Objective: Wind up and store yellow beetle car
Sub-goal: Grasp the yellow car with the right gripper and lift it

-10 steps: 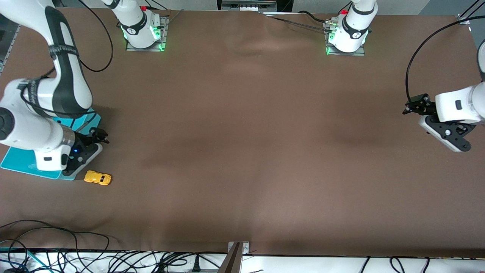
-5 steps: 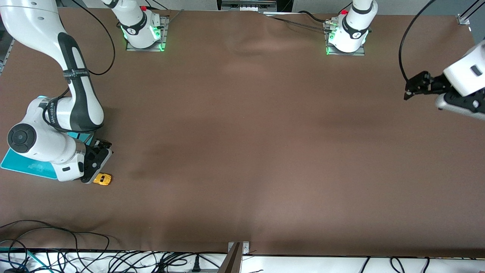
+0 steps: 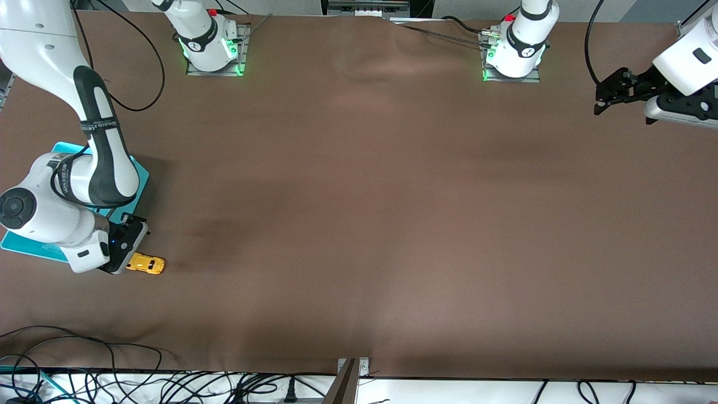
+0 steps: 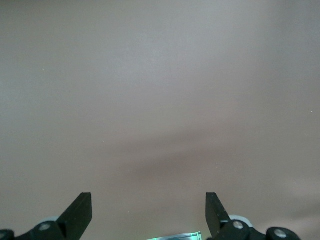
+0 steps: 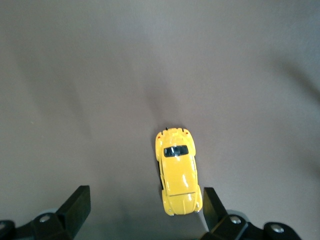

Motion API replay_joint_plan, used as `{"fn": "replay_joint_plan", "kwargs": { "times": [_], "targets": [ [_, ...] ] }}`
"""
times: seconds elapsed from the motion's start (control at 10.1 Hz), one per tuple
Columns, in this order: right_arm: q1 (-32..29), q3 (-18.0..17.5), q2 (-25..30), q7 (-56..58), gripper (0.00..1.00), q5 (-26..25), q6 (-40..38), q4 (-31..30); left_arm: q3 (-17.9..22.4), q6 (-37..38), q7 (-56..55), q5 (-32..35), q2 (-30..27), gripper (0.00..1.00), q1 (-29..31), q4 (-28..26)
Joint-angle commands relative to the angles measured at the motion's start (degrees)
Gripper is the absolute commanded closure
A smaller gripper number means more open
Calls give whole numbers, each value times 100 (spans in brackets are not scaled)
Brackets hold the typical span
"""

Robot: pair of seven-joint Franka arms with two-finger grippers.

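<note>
My right gripper grabs the yellow beetle car's [image 3: 147,264] body sides next, to store it in the turquoise bin.
The yellow beetle car [image 3: 147,264] stands on the brown table, just nearer the front camera than the turquoise bin [image 3: 138,171], at the right arm's end. My right gripper [image 3: 129,256] hangs over the car's end that faces the bin. In the right wrist view this gripper [image 5: 145,195] is open. The car [image 5: 177,175] lies partly between its fingers, close beside one fingertip [image 5: 211,200] and untouched. My left gripper [image 3: 608,92] is open and empty, up over bare table near the left arm's edge; its wrist view shows the gripper [image 4: 148,199] over bare table, with the edge of a metal plate in sight.
The right arm's elbow covers much of the bin. Both arm bases [image 3: 212,47] [image 3: 513,53] stand along the table's edge farthest from the front camera. Loose cables [image 3: 84,359] and a metal bracket [image 3: 350,370] lie at the edge nearest it.
My right gripper has moved from over the bin's corner toward the front camera, ending over the car. The left arm has risen and drawn back toward its base. The car has not moved.
</note>
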State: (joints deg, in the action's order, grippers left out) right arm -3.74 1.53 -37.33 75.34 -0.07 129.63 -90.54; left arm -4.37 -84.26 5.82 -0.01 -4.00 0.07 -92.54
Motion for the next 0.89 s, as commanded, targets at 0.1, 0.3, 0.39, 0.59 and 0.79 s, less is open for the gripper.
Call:
{"fn": "replay_joint_plan", "kwargs": {
  "times": [0.1,0.3,0.39,0.59,0.79],
  "targets": [
    [-30,-47,-405,471,0,77,1,509,76,-38,-99,124,-4,0,-42,26],
    [-57,-56,-573,744,0,86,19,572,85,-21,-90,132,57,0,-33,17],
    [-74,-56,-660,868,0,86,45,694,102,-21,-55,132,101,0,2,147],
    [-127,-65,-897,1184,0,113,45,949,94,-21,-81,141,224,0,2,298],
    [-136,-65,-942,1238,0,174,45,968,76,-38,-90,158,233,0,-32,446]
  ]
}}
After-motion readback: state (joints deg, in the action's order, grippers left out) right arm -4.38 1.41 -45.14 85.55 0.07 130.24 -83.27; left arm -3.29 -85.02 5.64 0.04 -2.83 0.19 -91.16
